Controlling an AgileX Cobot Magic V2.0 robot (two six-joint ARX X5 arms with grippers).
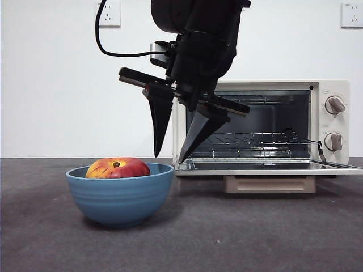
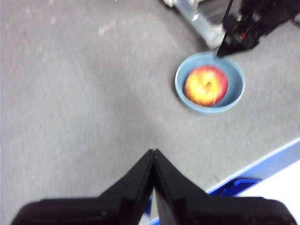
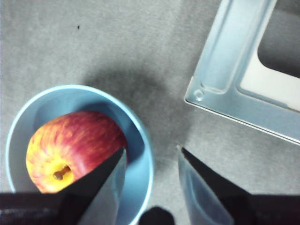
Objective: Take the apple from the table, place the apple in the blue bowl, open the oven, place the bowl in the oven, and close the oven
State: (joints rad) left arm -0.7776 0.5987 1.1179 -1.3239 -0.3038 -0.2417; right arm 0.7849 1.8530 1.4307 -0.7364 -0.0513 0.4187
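Note:
The bowl has to go in the oven with the apple inside, so my right gripper needs to pick up the bowl (image 1: 119, 195) by its rim next.
The red and yellow apple (image 1: 117, 168) (image 3: 75, 145) lies inside the blue bowl (image 1: 119, 195) (image 3: 28, 122) on the dark grey table (image 1: 255, 238). My right gripper (image 1: 170, 157) (image 3: 152, 150) hangs open just above the bowl's right rim, one finger over the inside, the other outside. The cream oven (image 1: 334, 122) stands behind on the right, its door (image 1: 266, 166) (image 3: 225, 89) folded down flat and the wire rack showing. My left gripper (image 2: 153, 151) is shut on nothing, high over bare table, looking at the bowl (image 2: 234, 89) and apple (image 2: 206, 85) from a distance.
The open oven door's near corner lies close to the bowl's right side. Two wall outlets (image 1: 109, 12) (image 1: 351, 14) sit on the white wall behind. A blue and white edge (image 2: 262, 168) borders the table in the left wrist view.

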